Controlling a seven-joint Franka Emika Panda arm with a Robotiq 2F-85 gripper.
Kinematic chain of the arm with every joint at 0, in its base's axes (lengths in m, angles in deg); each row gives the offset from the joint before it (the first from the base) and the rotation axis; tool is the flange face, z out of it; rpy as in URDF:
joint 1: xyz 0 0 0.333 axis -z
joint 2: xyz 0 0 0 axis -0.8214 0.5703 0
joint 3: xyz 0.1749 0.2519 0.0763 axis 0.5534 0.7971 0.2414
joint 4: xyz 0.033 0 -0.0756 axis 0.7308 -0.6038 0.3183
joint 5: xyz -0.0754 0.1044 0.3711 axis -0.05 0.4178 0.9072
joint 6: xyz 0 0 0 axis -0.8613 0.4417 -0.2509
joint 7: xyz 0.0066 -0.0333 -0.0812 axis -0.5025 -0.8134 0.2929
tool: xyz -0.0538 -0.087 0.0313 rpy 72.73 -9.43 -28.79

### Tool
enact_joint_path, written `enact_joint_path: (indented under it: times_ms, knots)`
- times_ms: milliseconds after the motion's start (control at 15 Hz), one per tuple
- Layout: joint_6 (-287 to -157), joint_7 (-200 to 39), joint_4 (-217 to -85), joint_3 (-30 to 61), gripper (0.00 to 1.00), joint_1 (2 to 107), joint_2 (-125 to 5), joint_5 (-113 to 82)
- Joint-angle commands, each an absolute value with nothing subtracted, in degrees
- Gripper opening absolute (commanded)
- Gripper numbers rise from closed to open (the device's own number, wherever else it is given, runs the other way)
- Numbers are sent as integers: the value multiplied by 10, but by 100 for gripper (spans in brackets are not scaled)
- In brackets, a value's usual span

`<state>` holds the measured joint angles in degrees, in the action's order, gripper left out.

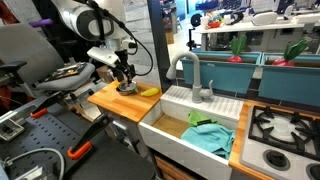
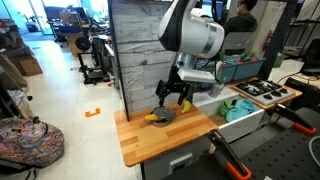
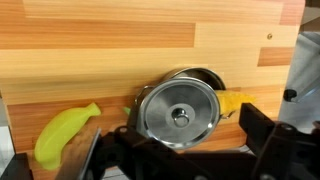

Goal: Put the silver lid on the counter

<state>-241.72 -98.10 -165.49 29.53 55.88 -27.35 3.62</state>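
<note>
My gripper should lower first and then close on the lid. The lid's knob is below my spread fingers, so they would miss the lid if I closed now.
The silver lid [image 3: 180, 112] lies flat on a metal pot on the wooden counter [image 3: 120, 45], knob up. It also shows in both exterior views [image 1: 128, 89] [image 2: 164, 115]. My gripper [image 3: 186, 140] is directly over it with its dark fingers spread to either side of the lid, not touching it. In the exterior views the gripper [image 1: 125, 78] [image 2: 174, 97] hangs just above the lid, open. A yellow-green banana-shaped object [image 3: 66, 134] lies beside the lid, and another yellow piece [image 3: 236, 101] sticks out from under the lid's far side.
The white sink basin [image 1: 190, 128] with a teal cloth [image 1: 208, 138] and a grey faucet [image 1: 194, 75] adjoins the counter. The stove with black grates [image 1: 285, 128] is beyond it. The counter edge [image 2: 135, 155] is near.
</note>
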Motion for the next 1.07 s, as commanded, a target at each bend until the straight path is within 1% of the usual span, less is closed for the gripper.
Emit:
enact_joint_path:
  times_ms: [0, 333, 400, 467, 600, 667, 733, 933, 1000]
  knots:
    - [-2411, -967, -1603, 306, 100, 563, -231, 10]
    - [-2404, -964, -1563, 311, 100, 561, -195, -8]
    - [-2405, -967, -1558, 313, 80, 562, -190, -12]
    - [-2405, -967, -1553, 313, 73, 562, -186, -16]
    - [-2407, -969, -1546, 316, 54, 563, -180, -19]
    - [-2406, -968, -1543, 316, 42, 563, -178, -21]
    - [-2406, -969, -1541, 317, 34, 563, -176, -23]
    - [-2407, -970, -1537, 319, 5, 565, -175, -26]
    - [-2405, -971, -1540, 320, 0, 567, -178, -27]
